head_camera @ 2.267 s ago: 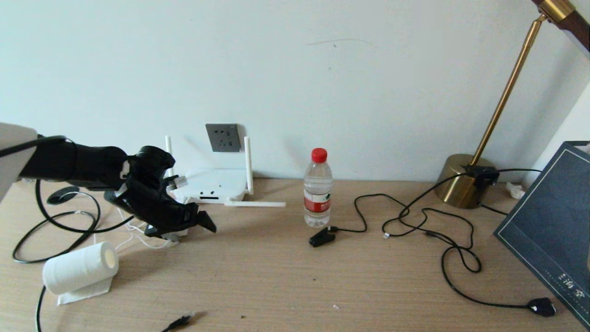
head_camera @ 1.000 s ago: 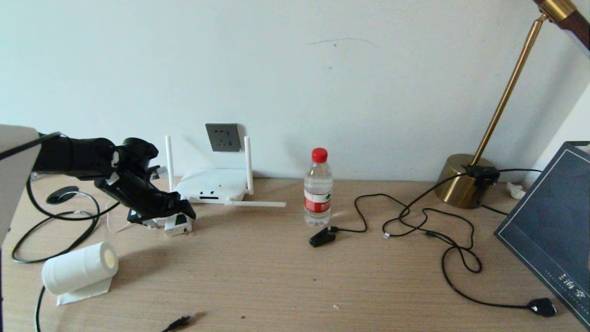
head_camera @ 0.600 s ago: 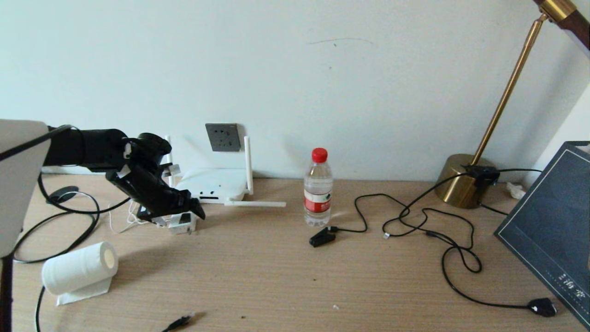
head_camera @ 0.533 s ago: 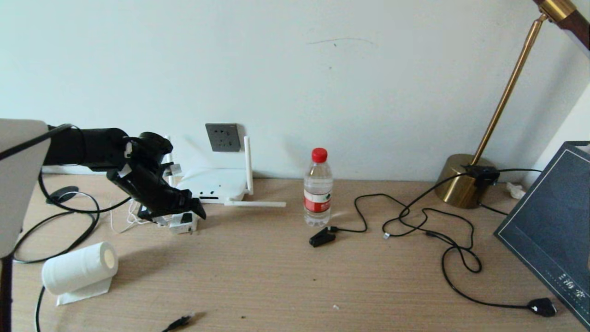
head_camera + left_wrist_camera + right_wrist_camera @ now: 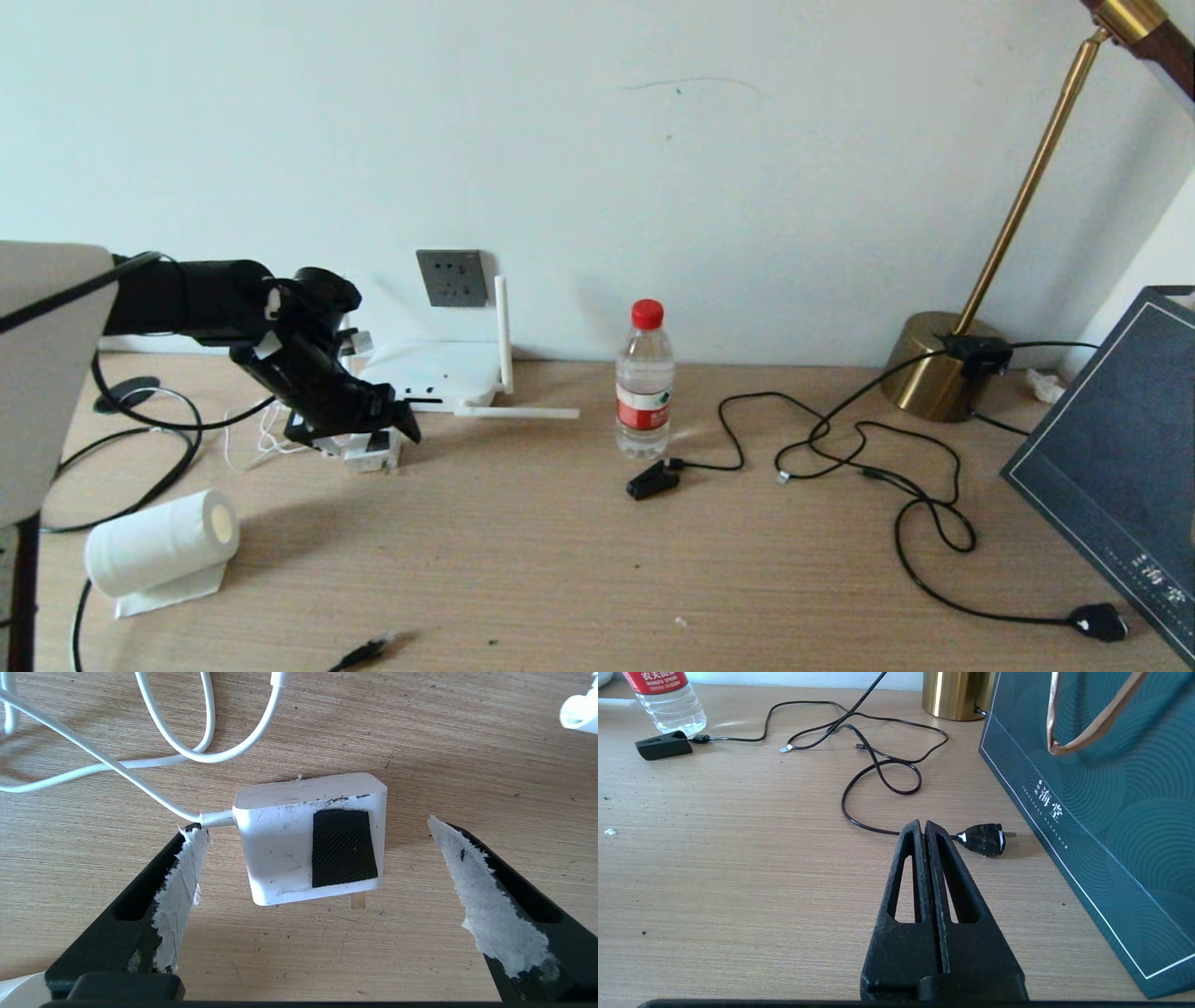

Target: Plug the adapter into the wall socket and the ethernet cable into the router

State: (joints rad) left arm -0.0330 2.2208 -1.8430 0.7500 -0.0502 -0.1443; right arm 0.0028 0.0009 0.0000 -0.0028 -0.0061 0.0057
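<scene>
I need to close my left gripper on the white adapter (image 5: 372, 455) now, because my fingers are beside both ends of the adapter.
The white adapter (image 5: 280, 854), a dark patch on its upper face, lies on the desk with its thin white cord (image 5: 140, 760) looping away. My left gripper (image 5: 313, 823) hangs just above it, open wide, one taped fingertip (image 5: 187, 868) on each side, neither touching it. In the head view that gripper (image 5: 359, 437) is in front of the white router (image 5: 434, 373), with the adapter (image 5: 372, 455) under it. The grey wall socket (image 5: 453, 278) sits above the router. The black ethernet cable's connector (image 5: 366, 650) lies at the desk's front edge. My right gripper (image 5: 923, 823) is shut and holds nothing.
A water bottle (image 5: 644, 383) stands mid-desk beside a black clip-ended cable (image 5: 652, 482). A paper roll (image 5: 159, 546) lies front left. At the right stand a brass lamp (image 5: 938, 369), its black cord with plug (image 5: 1097, 621), and a dark green bag (image 5: 1111, 448).
My left arm has shifted a little right and toward the wall, so its open fingers now straddle the adapter. The adapter has shifted a little to the right on the desk.
</scene>
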